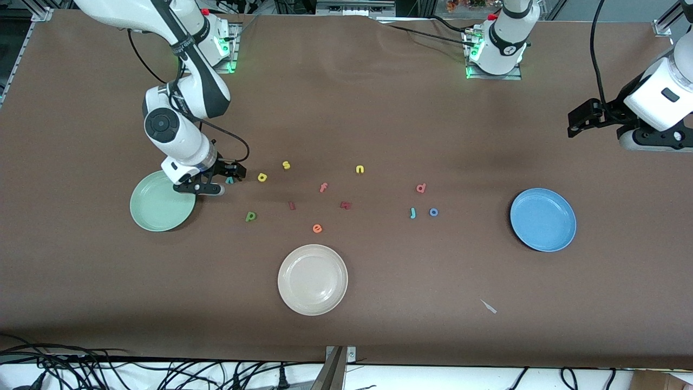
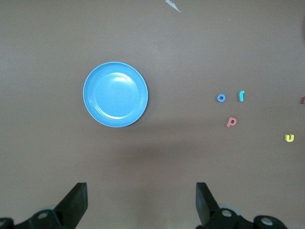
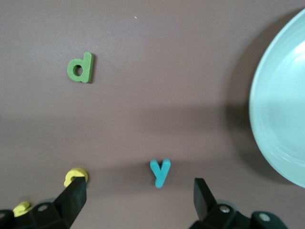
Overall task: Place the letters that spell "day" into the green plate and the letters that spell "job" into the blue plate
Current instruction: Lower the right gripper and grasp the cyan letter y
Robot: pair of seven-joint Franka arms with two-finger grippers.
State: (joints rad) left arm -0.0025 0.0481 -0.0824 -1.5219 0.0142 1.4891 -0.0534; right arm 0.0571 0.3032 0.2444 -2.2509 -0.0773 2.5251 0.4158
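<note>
My right gripper should lower about 6 cm toward the teal "y" before it closes on the "y", since in the right wrist view my fingers stop short of the "y".
The teal "y" [image 3: 160, 172] lies on the table just ahead of my open right gripper [image 3: 138, 198], which hangs low beside the green plate [image 1: 154, 214] and holds nothing. One of its fingers [image 3: 72, 194] partly covers the yellow "a" [image 3: 76, 174]. The green "d" [image 1: 250, 216] lies nearer the camera. The pinkish-red "d" [image 1: 421, 188], teal "j" [image 1: 412, 213] and blue "o" [image 1: 433, 212] lie together toward the blue plate [image 1: 543, 219]. My left gripper [image 1: 578, 122] waits open and empty, up in the air at the left arm's end of the table.
A cream-white plate [image 1: 312, 279] sits nearest the camera at mid-table. Loose letters lie between the plates: yellow "s" [image 1: 286, 165], yellow "n" [image 1: 360, 169], pink "f" [image 1: 323, 188], orange "e" [image 1: 317, 228] and two small red pieces [image 1: 292, 205]. A paper scrap [image 1: 489, 307] lies near the front.
</note>
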